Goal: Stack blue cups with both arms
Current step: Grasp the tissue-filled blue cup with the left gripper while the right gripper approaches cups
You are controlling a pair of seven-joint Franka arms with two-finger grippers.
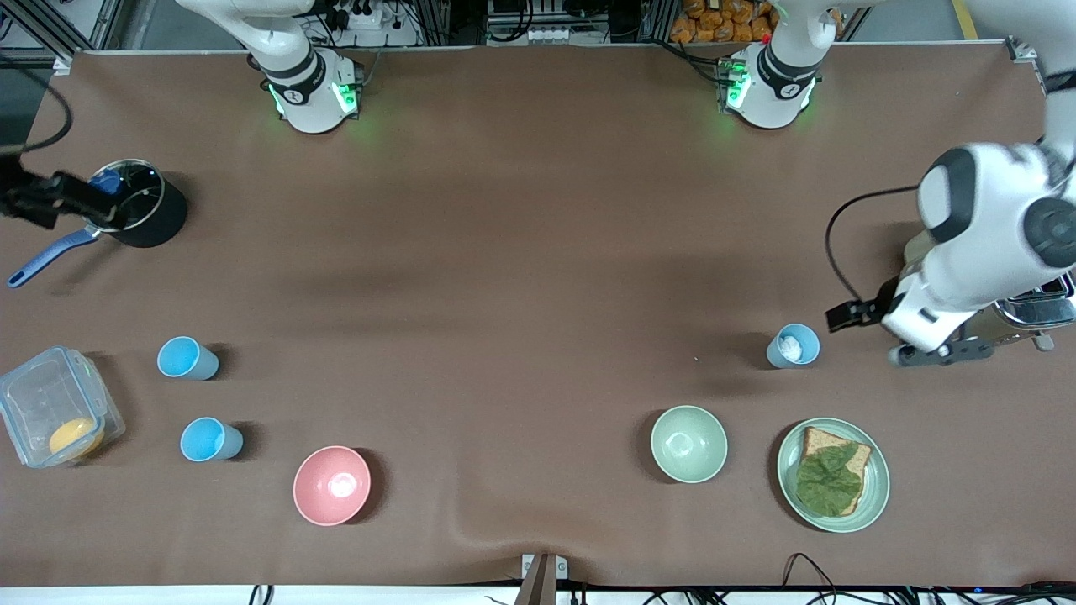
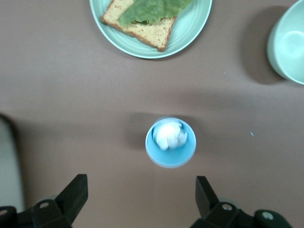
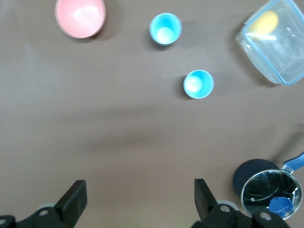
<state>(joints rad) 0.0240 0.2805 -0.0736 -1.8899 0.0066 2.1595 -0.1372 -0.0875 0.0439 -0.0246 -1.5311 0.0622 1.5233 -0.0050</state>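
My left gripper will next take hold of the cup holding something white by its rim, so that it can be stacked with the other blue cups.
Three blue cups stand upright on the brown table. Two empty ones are near the right arm's end and also show in the right wrist view. The third cup holds something white and stands near the left arm's end. It shows in the left wrist view. My left gripper is open and empty, beside that cup toward the left arm's end, its fingertips short of it. My right gripper is open and empty, high by the saucepan, apart from the two cups; its fingertips show bare table between them.
A black saucepan with a blue handle has a glass lid with a blue knob. A clear box with something yellow, a pink bowl, a pale green bowl, a green plate with bread and lettuce, and a metal toaster under the left arm.
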